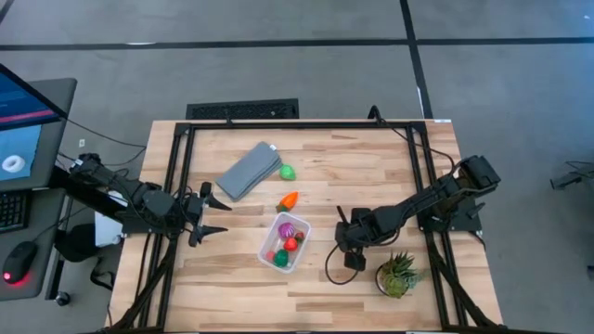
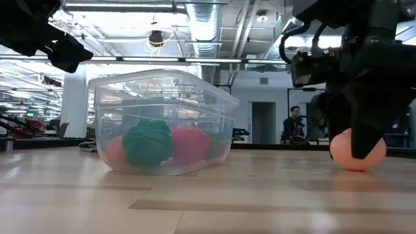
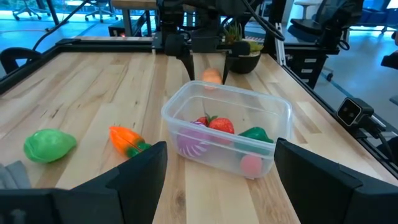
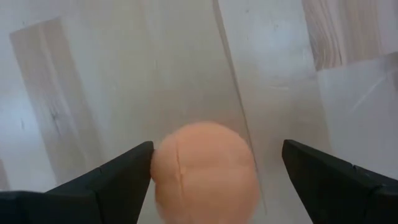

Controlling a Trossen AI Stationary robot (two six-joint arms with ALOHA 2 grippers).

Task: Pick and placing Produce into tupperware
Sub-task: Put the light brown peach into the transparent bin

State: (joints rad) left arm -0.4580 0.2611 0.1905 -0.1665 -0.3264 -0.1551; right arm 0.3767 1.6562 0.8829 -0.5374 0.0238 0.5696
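The robot's right gripper has to grab the light orange peach around its rounded body (image 4: 204, 174) next. Then it can add the peach to the tupperware.
The clear tupperware (image 1: 285, 241) stands mid-table and holds a purple piece, red strawberries and a dark green piece (image 2: 147, 143). An orange carrot (image 1: 289, 200) and a light green piece (image 1: 288, 172) lie on the wood beyond it. A yellow-orange ball (image 4: 205, 174) rests on the table to the right of the tupperware. My right gripper (image 4: 217, 146) is open and points down over the ball, one finger on each side. My left gripper (image 1: 209, 215) is open and hovers left of the tupperware, facing it (image 3: 221, 155). My right gripper comes at the ball (image 2: 339, 153) from above, and the ball sits on the table. One finger (image 4: 127, 177) stands right against the ball's side, but I cannot tell whether it touches. The other finger (image 4: 323, 177) is clearly apart from it.
A flat grey cloth (image 1: 249, 170) lies toward the far left of the table. A spiky potted plant (image 1: 399, 276) stands close to the right gripper, near the table's right near corner. A black frame (image 1: 176, 176) borders the table.
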